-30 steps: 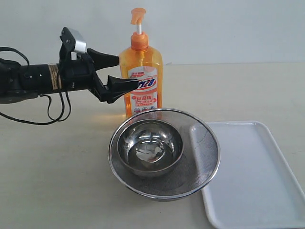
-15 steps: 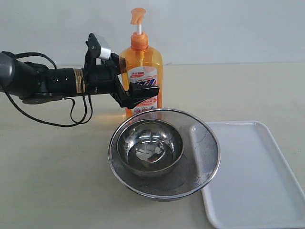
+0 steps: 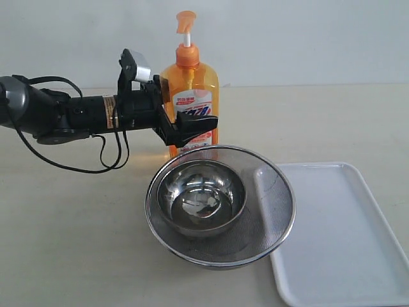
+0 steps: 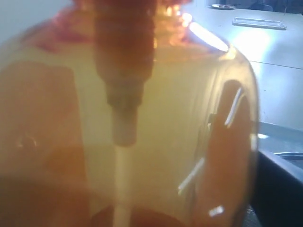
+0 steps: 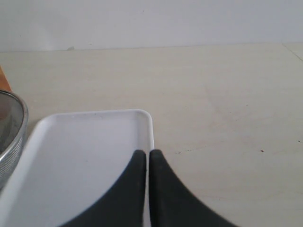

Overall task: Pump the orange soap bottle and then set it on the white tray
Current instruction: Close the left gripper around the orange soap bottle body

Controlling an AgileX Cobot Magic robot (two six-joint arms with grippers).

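My left gripper closes on the bottle next, since its fingers reach around the orange soap bottle's body (image 3: 199,83), level with its label (image 3: 193,101), and closing now would catch the bottle.
The orange soap bottle (image 3: 189,96) stands upright at the back of the table, behind the strainer, with its pump head (image 3: 185,21) up. My left gripper (image 3: 197,107) reaches in from the left and straddles the bottle's body, open; the near finger (image 3: 192,123) crosses the label, the far finger is hidden behind the bottle. The left wrist view is filled by the bottle (image 4: 156,142), blurred and very close. The white tray (image 3: 332,224) lies at the front right with nothing on it. My right gripper (image 5: 148,152) is shut and holds nothing, over the tray's (image 5: 85,146) edge.
A round steel mesh strainer (image 3: 271,217) sits in front of the bottle with a smaller steel bowl (image 3: 201,195) inside it; its right side overlaps the tray's left rim. The strainer rim (image 5: 12,127) also shows in the right wrist view. Black cables trail below the left arm (image 3: 64,115).
My left arm has moved right, so the open fingers that were beside the bottle now reach around its body. The bottle has barely shifted. Strainer and tray are unmoved.
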